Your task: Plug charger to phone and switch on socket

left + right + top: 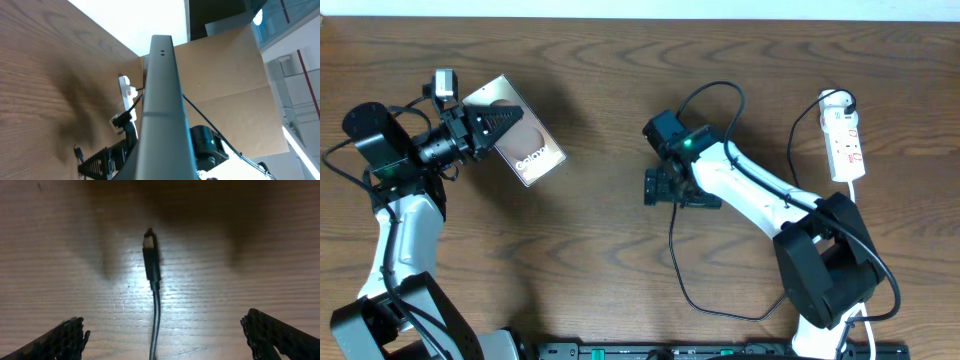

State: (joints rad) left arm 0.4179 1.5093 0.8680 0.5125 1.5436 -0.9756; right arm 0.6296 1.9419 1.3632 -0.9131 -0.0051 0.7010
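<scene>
My right gripper grabs the charger by its black plug housing behind the metal tip point(78, 152) next, tip pointing out, to plug the phone point(161, 100).
My left gripper point(492, 123) is shut on one end of the bronze phone point(527, 140) with its "Galaxy" lettering and holds it tilted at the upper left. In the left wrist view the phone point(161, 100) shows edge-on as a grey slab. The charger, a thin black cable point(672, 250), runs up to my right gripper point(665, 188). In the right wrist view its plug tip point(150, 255) lies flat on the table, just ahead of the wide-open fingers of that gripper point(162, 323). The white socket point(844, 135) lies at the far right, apart from both grippers.
The wooden table point(600, 280) carries the cable's loop in front of the right arm's base point(825, 265). The socket's black plug point(841, 100) sits at its far end and the white cord at its near end. A brown cardboard wall point(235, 80) stands behind the table.
</scene>
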